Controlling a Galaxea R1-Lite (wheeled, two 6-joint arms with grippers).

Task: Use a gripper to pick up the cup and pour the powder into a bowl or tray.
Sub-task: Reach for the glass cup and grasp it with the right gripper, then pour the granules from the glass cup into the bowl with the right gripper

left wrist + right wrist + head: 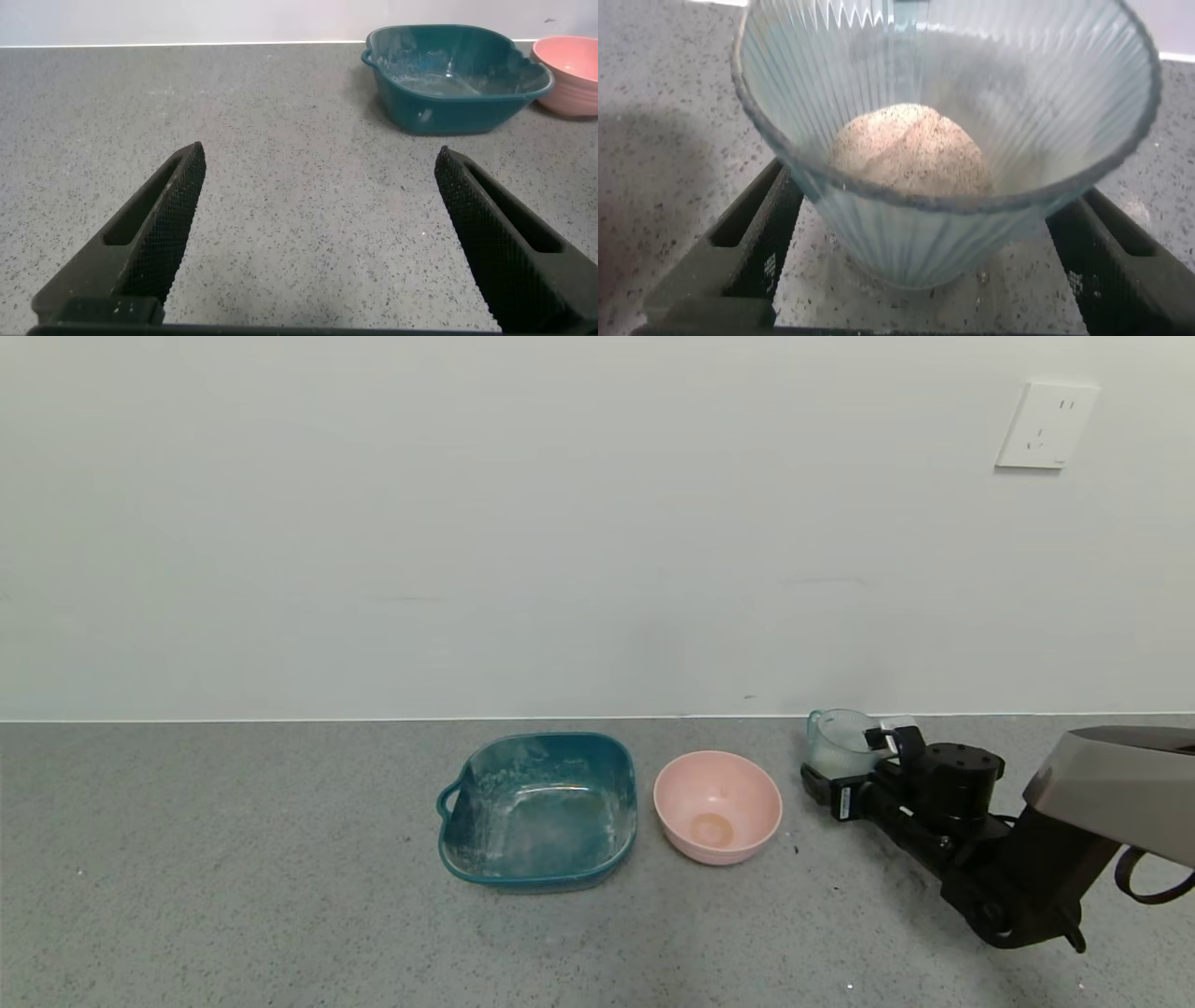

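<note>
The cup's rim will stay free to pour the powder, as I will hold the cup by its ribbed side (834, 763) (915, 238) with my right gripper next.
The pale blue-green ribbed cup (840, 739) stands on the grey counter at the far right, near the wall. In the right wrist view the cup (943, 224) holds a heap of beige powder (910, 149). My right gripper (845, 761) is open with one finger on each side of the cup, and small gaps show at the cup's base (929, 187). The dark teal tray (551, 739) with white powder smears sits left of the cup, past the pink bowl. My left gripper (318, 159) is open and empty above bare counter, with the tray (448, 103) ahead of it.
A round pink bowl (674, 775) with a tan spot inside stands between the tray and the cup; it also shows in the left wrist view (570, 79). The wall runs close behind the cup, with a white outlet (1046, 425) high up.
</note>
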